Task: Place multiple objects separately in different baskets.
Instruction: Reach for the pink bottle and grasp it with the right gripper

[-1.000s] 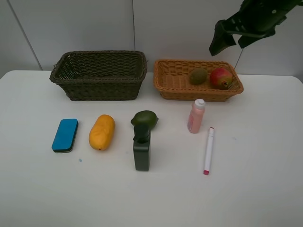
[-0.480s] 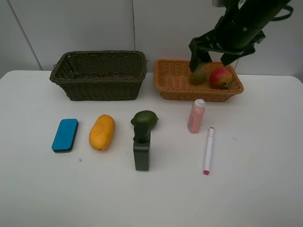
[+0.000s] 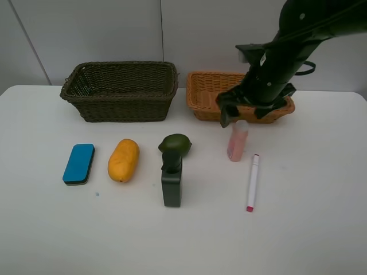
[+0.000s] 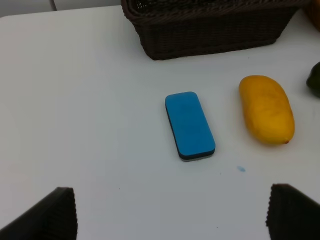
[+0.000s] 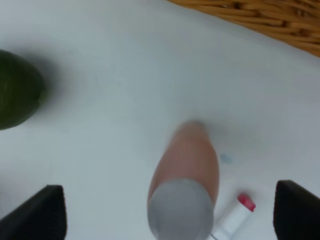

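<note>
I need to place the pink bottle in a basket, so my right gripper should next grab it by its capped top.
The pink bottle stands upright on the table in front of the orange-tan basket. My right gripper hangs open right above its cap; in the right wrist view the bottle sits between the open fingertips. The white-pink marker lies to the bottle's right. The avocado, dark green bottle, mango and blue eraser lie in front of the dark basket. My arm hides the kiwi and pomegranate. My left gripper is open short of the eraser, out of the fixed camera's view.
The white table ends near a grey wall behind both baskets. The mango and the dark basket show in the left wrist view. The avocado and marker tip flank the bottle in the right wrist view.
My right arm has come down and leftward from above the orange-tan basket to just over the pink bottle, now covering the kiwi and pomegranate. No object has moved.
</note>
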